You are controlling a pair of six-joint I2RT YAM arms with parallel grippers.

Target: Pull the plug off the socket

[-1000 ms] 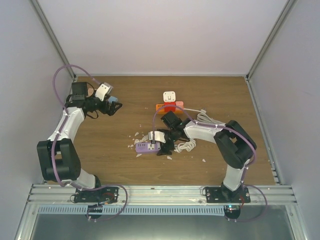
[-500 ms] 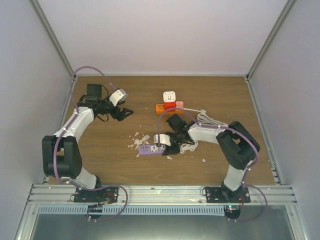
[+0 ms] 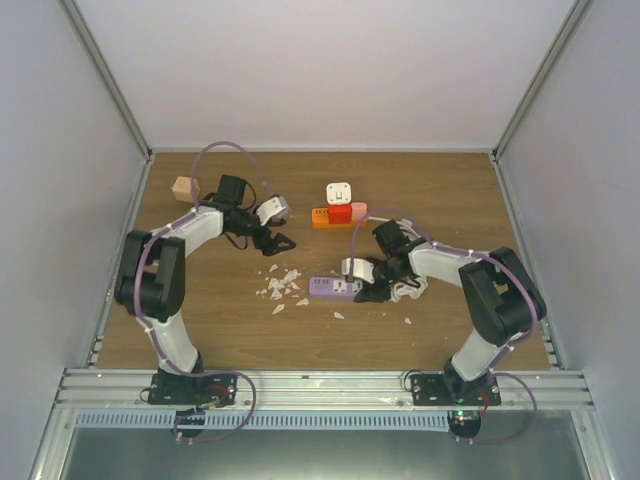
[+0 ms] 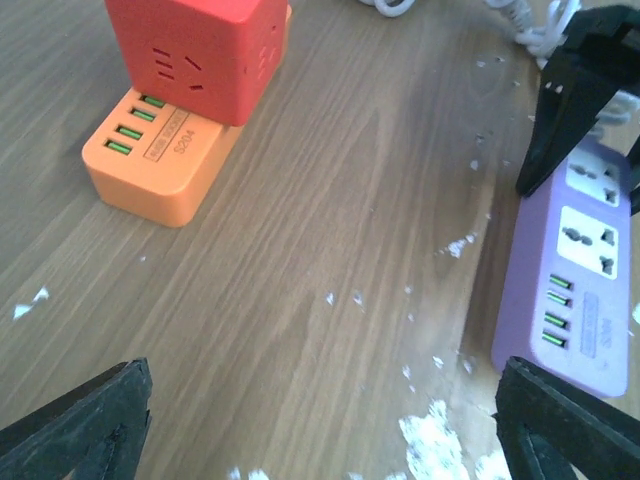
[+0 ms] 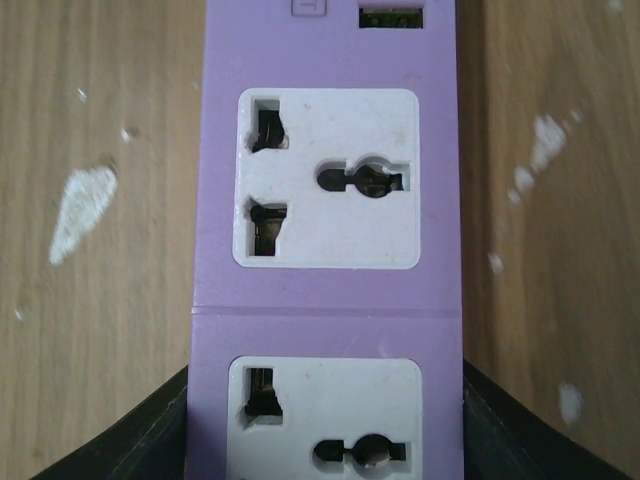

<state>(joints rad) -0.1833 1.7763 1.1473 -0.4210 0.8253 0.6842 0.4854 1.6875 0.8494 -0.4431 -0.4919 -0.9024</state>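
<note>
The red plug covers the orange socket just beyond the USB ports, so next my left gripper should grab the socket by its USB-port end, across both long sides.
The socket (image 3: pixel 322 217), a short orange power strip, lies at the back middle of the table with a red block (image 3: pixel 341 212) on it. The red block is a plug with a white top (image 3: pixel 339 192), a face the left wrist view does not show. That view has the socket (image 4: pixel 165 160) and red block (image 4: pixel 195 50) at top left. My left gripper (image 3: pixel 280 241) hangs open over bare wood, left of and nearer than the socket, with nothing between its fingers (image 4: pixel 80 425). My right gripper (image 3: pixel 363 290) is shut on the right end of a purple power strip (image 3: pixel 333 288), its fingers (image 5: pixel 130 440) flush against both sides.
A tan cube (image 3: pixel 182 187) sits at the back left. White flakes (image 3: pixel 281 284) litter the wood left of the purple strip (image 4: pixel 570 270). A coiled white cable (image 3: pixel 408 288) lies beside the right arm. A pink block (image 3: pixel 358 209) adjoins the red one.
My left arm swung from the back left corner toward the middle, leaving the tan cube exposed. My right gripper closed on the purple strip and carried it to the right.
</note>
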